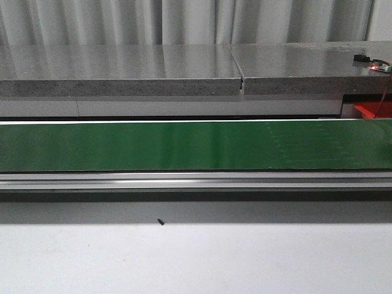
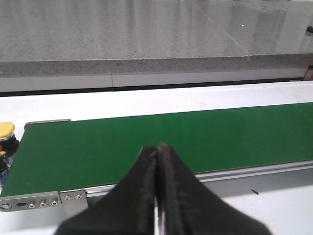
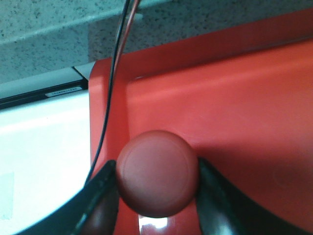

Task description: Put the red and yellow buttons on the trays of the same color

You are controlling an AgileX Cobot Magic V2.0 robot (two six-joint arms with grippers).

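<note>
My right gripper opens next, since the red button (image 3: 157, 172) is low inside the sides of the red tray's corner and would stand in the red tray (image 3: 234, 112).
In the right wrist view my right gripper (image 3: 157, 188) is shut on a red button (image 3: 157, 172), one black finger on each side of its round cap, and holds it over the red tray (image 3: 234, 112) near the tray's corner. A piece of the red tray (image 1: 372, 110) shows at the right edge of the front view. In the left wrist view my left gripper (image 2: 157, 152) is shut and empty above the near edge of the green conveyor belt (image 2: 146, 142). A yellow button (image 2: 6, 130) stands beside the belt's end. No yellow tray is in view. Neither gripper shows in the front view.
The green belt (image 1: 196, 146) runs across the front view with a metal rail along its near side. A grey stone counter (image 1: 184, 67) lies behind it. Thin red and black wires (image 3: 116, 63) cross the red tray's rim. A small circuit board (image 1: 373, 64) lies on the counter at right.
</note>
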